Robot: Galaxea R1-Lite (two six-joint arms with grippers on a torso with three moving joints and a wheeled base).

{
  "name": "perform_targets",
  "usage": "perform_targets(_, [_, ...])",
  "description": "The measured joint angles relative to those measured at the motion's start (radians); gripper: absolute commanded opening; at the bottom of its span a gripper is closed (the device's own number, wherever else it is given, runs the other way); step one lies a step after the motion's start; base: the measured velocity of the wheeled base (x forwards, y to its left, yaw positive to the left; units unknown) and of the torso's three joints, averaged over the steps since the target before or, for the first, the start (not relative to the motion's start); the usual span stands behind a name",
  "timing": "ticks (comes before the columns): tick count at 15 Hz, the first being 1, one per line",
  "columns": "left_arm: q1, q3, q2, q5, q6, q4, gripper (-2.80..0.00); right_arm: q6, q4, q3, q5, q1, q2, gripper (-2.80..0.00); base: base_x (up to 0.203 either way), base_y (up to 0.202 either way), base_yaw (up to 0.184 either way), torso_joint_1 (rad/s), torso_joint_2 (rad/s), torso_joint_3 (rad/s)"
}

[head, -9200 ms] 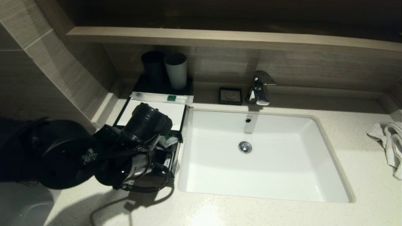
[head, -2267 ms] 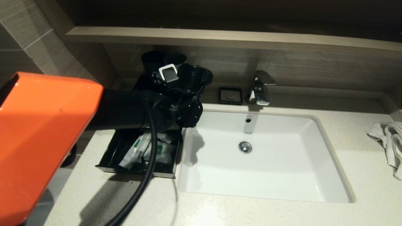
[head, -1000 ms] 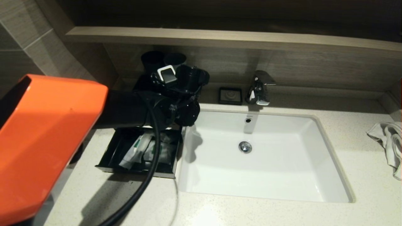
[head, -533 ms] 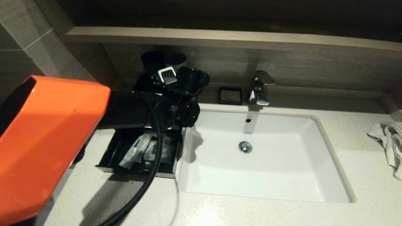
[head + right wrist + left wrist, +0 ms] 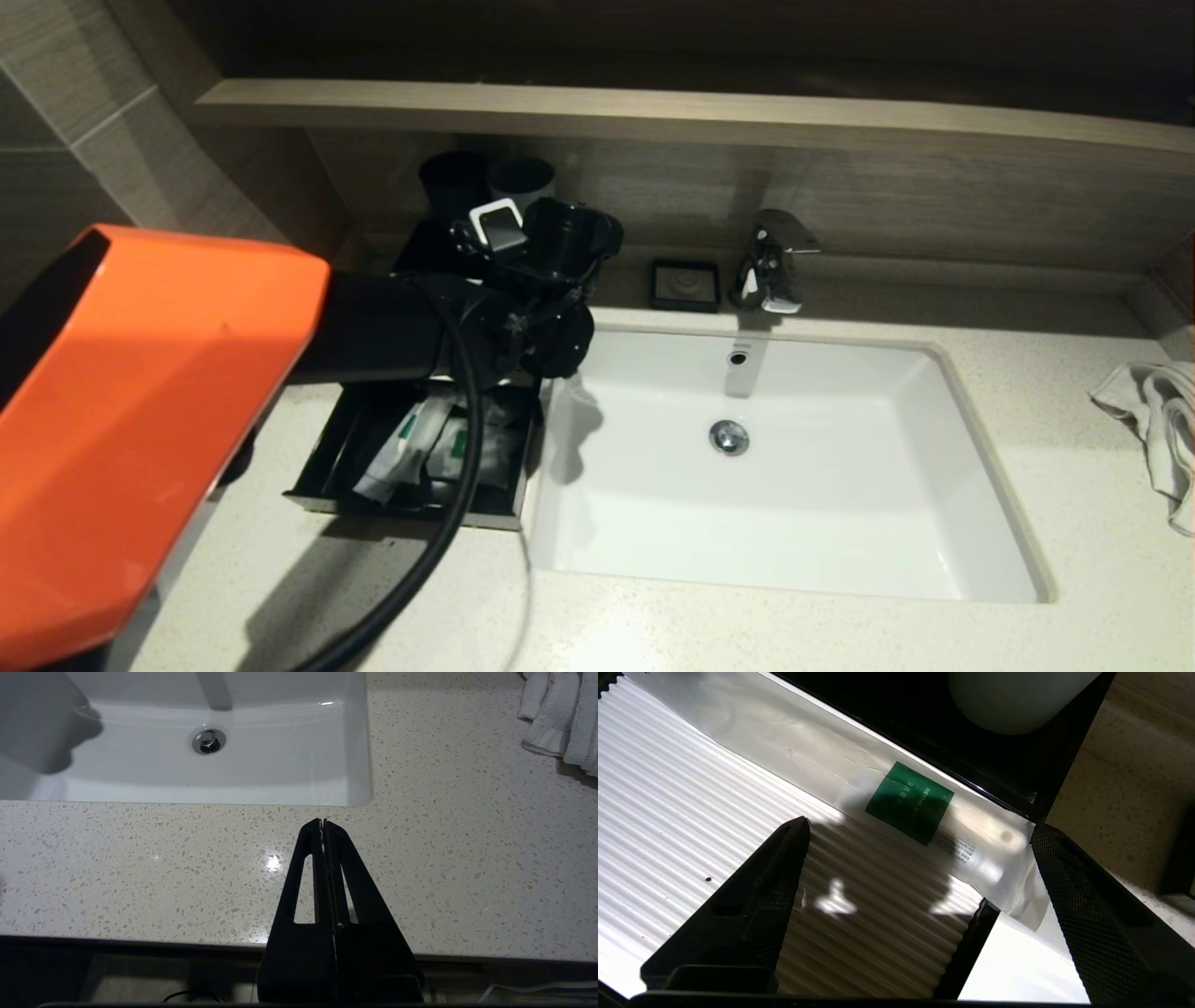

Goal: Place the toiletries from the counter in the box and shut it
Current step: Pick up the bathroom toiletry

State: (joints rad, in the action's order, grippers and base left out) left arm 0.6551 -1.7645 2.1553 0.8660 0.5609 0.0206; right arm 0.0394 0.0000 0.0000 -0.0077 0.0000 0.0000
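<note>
I should close my left gripper on the packet now. The green label (image 5: 909,801) is between my fingers, and one finger meets its shadow on the white panel.
My left arm reaches over the box (image 5: 401,509), and its wrist (image 5: 537,271) hides the box's top. Several frosted toiletries (image 5: 400,450) lie in the pulled-out front drawer. One long slim packet with a green label (image 5: 909,801) lies across the back edge of the box's ribbed white top panel (image 5: 691,812). My left gripper (image 5: 919,828) hangs just above that packet, open, its fingers (image 5: 796,833) wide apart with the labelled end between them. My right gripper (image 5: 322,822) is shut and empty, parked over the counter (image 5: 140,858) near its front edge.
A black tumbler (image 5: 451,182) and a grey tumbler (image 5: 521,177) stand right behind the box. The sink (image 5: 794,523) lies to the box's right, with a faucet (image 5: 770,261) and a small black dish (image 5: 686,285) behind it. A white towel (image 5: 1153,420) lies far right.
Earlier my left arm was low over the open drawer; it has since swung to the back of the box. Over the last second it has sunk only slightly.
</note>
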Motion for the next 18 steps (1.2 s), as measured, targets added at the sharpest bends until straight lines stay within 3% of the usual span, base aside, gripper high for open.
perform_targets(11, [-0.007,0.013,-0.012,0.0,0.004,0.0,-2.8,0.0,0.0,0.0,0.0,0.0,0.0,-2.8,0.0,0.0,0.0,0.0,0.0,0.0])
perform_targets(18, [-0.013,0.171,-0.112,0.0,0.008,0.005,-2.8,0.0,0.0,0.0,0.0,0.0,0.0,-2.8,0.0,0.0,0.0,0.0,0.0,0.0])
